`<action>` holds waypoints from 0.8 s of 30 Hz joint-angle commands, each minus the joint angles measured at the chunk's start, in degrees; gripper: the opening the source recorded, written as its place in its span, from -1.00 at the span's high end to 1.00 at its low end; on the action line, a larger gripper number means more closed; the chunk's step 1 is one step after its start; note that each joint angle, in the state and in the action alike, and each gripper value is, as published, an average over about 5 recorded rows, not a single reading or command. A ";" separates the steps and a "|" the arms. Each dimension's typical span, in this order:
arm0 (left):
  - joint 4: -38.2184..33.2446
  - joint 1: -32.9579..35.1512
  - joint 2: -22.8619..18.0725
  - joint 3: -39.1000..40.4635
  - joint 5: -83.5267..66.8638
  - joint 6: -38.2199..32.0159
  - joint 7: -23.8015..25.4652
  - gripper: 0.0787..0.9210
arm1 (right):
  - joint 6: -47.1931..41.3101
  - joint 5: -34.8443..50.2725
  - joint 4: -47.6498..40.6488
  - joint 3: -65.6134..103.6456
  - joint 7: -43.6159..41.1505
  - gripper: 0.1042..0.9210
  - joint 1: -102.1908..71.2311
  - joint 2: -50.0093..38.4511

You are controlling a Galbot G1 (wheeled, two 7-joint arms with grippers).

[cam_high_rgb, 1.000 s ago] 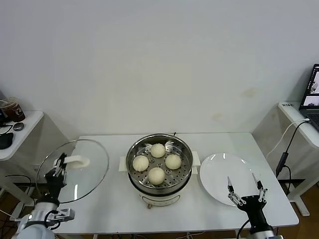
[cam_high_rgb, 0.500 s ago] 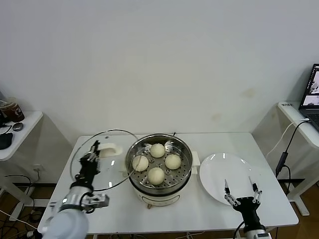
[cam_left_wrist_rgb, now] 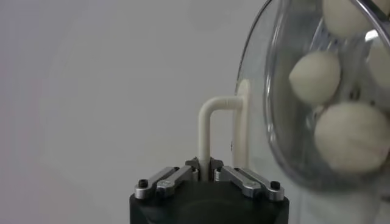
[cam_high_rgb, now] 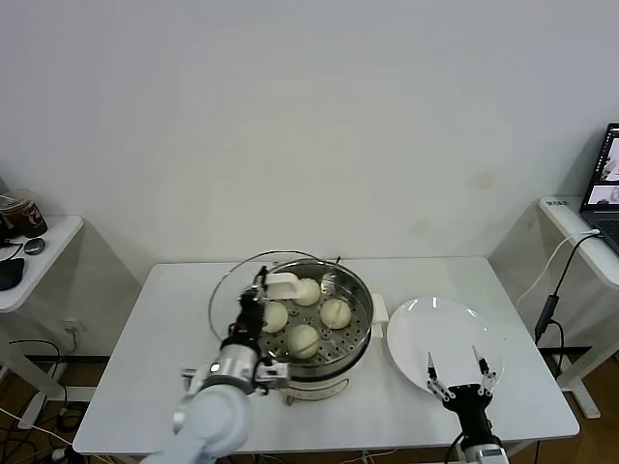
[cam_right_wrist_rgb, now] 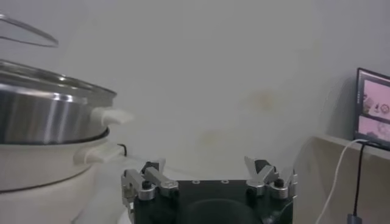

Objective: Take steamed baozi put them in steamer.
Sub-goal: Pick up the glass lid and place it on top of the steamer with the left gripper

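The glass lid is tilted above the steamer's rim and would fall if I opened now, so my left gripper needs to keep holding it. It should move the lid about 5 cm to the right, over the middle of the steamer, and lower it about 3 cm before letting go.
Several cream-white steamed baozi lie on the perforated tray inside the steel steamer at the middle of the table. My left gripper is shut on the white handle of a round glass lid, which it holds tilted over the steamer's left rim. In the left wrist view that gripper clamps the handle, and baozi show through the lid's glass. My right gripper stands open and holds nothing, over the near edge of the white plate.
The white table carries the steamer and the plate. A side table with a jar stands at the left. Another at the right holds a laptop. The right wrist view shows the steamer's wall beside my right gripper.
My left gripper has carried the glass lid rightward from beyond the table's left edge to over the steamer's left rim. The right gripper has drifted slightly nearer and left, still open.
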 commanded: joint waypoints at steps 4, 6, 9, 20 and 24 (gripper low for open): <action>6.40 -5.26 -5.34 7.83 6.99 0.49 2.16 0.80 | 0.22 -0.92 -0.95 0.37 0.32 -0.76 0.37 0.19; 6.88 -4.80 -5.36 7.64 7.04 0.32 1.86 0.80 | 0.23 -0.83 -1.00 0.38 0.28 -0.76 0.34 0.10; 7.53 -4.44 -5.61 7.45 7.24 0.05 1.43 0.80 | 0.26 -0.79 -1.10 0.33 0.25 -0.76 0.30 -0.01; 8.74 -4.59 -6.99 7.62 7.72 -0.29 0.88 0.80 | 0.29 -0.71 -1.10 0.25 0.06 -0.76 0.11 -0.07; 9.18 -4.09 -7.34 7.37 8.27 -0.63 0.58 0.80 | 0.30 -0.61 -1.04 0.29 -0.02 -0.76 0.00 -0.15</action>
